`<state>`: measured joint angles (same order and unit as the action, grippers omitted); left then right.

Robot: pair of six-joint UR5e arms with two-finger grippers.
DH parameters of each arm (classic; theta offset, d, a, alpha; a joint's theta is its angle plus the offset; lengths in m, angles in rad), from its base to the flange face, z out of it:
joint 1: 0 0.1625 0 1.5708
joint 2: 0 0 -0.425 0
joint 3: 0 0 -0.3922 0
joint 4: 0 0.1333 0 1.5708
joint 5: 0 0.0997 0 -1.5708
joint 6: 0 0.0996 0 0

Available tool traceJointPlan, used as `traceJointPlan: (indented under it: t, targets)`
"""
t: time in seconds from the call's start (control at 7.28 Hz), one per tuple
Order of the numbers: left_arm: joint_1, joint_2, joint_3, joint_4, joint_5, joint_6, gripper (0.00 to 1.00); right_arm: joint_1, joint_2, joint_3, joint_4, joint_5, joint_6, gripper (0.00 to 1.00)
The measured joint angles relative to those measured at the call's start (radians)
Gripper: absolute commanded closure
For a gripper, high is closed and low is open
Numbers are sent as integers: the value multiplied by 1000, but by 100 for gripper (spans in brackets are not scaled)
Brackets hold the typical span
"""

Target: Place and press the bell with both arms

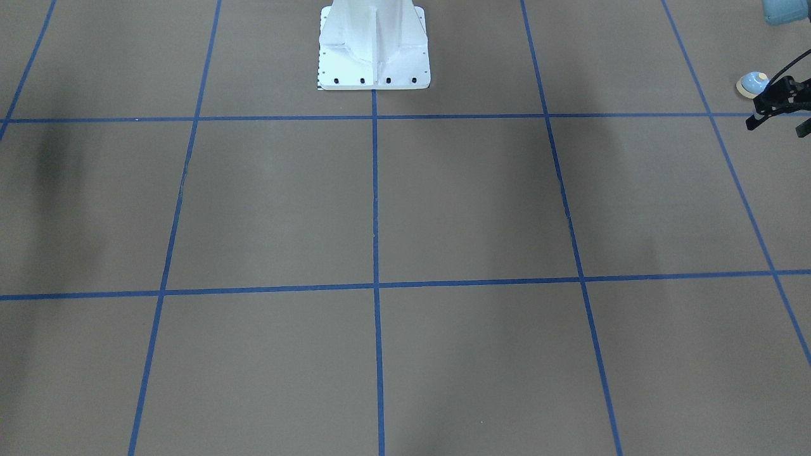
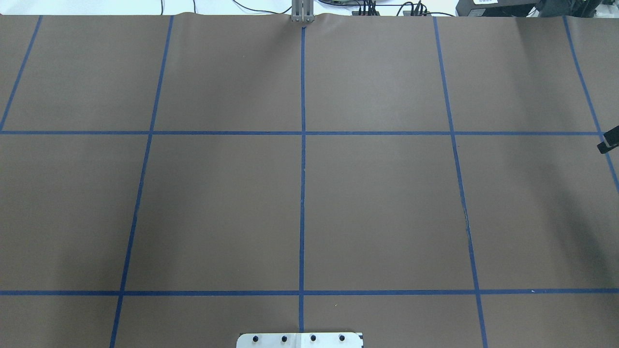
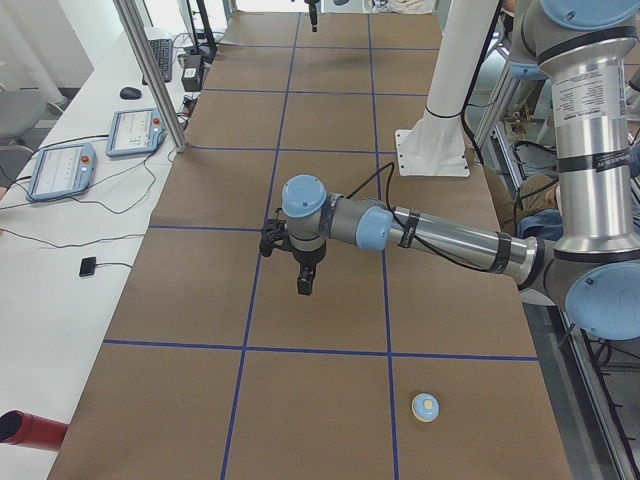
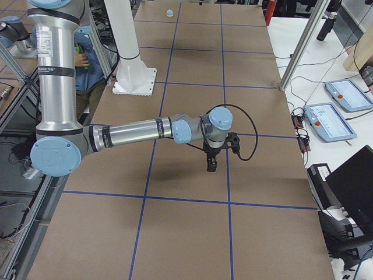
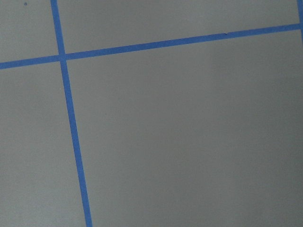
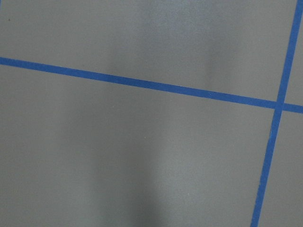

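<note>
My left gripper grabs its cream rim [image 1: 749,92] next, to place and press the bell [image 1: 753,82].
The bell [image 1: 753,82] is a small light-blue dome with a cream rim. It sits on the brown table at the robot's left end and also shows in the exterior left view [image 3: 426,407] and, far off, in the exterior right view [image 4: 169,13]. My left gripper [image 1: 776,126] hangs above the table, its two black fingers apart and empty; in the exterior left view [image 3: 305,283] it is well away from the bell. My right gripper [image 4: 211,164] hangs over the other half of the table. Only one black tip shows in the overhead view [image 2: 608,141], so I cannot tell its state.
The white bolted pedestal [image 1: 374,50] stands at the robot's side of the table. Blue tape lines divide the brown surface [image 2: 377,208] into squares. Control tablets [image 3: 60,170] and a metal post [image 3: 150,70] stand on the white bench on the operators' side.
</note>
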<state>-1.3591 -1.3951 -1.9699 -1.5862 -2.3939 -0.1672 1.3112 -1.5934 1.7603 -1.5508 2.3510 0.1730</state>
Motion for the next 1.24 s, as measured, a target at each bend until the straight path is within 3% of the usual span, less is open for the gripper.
traceJointPlan:
  t: [0.69,1.24]
  targets:
    - [0,1,-8,-7,-1,-8,1,0,-69,130,0,6,92,0]
    - [0,-1,31,-72,-9,-38,0,-2,-68,148,28,9,135,0]
